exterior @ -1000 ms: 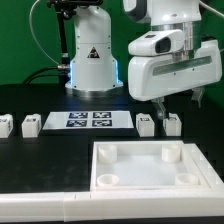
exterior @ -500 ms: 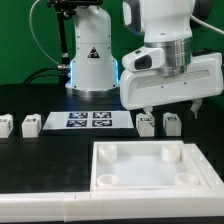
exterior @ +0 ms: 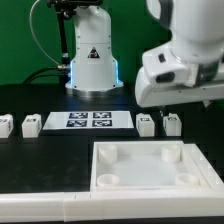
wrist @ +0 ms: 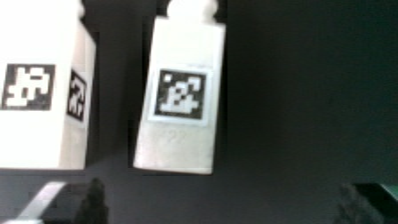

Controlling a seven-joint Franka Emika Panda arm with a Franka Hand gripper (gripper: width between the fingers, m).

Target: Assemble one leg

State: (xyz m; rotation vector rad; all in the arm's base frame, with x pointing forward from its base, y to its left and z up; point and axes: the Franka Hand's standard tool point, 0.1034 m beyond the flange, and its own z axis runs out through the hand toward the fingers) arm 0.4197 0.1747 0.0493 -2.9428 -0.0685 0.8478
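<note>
Next, my gripper picks up the leg by its tagged square body [exterior: 173, 126] [wrist: 180, 122]. That leaves the leg's round end free to enter a corner socket.
Several small white legs with black tags stand in a row on the black table: two at the exterior view's left [exterior: 5, 125] [exterior: 30, 125] and two at the right [exterior: 146, 124] [exterior: 171, 124]. The arm's white hand [exterior: 185, 75] hangs above the right pair; its fingers are partly hidden there. In the wrist view one leg [wrist: 183, 95] lies ahead of my gripper [wrist: 222, 205] and another leg [wrist: 45, 100] lies beside it. The dark fingertips [wrist: 71, 200] are wide apart with nothing between them.
The marker board [exterior: 90, 120] lies between the two pairs of legs. The large white square panel [exterior: 150, 185] with round corner sockets lies in front. The robot base [exterior: 90, 60] stands at the back.
The hand has moved toward the exterior view's right and tilted, and now covers less of the right pair of legs. The legs and the panel have not moved.
</note>
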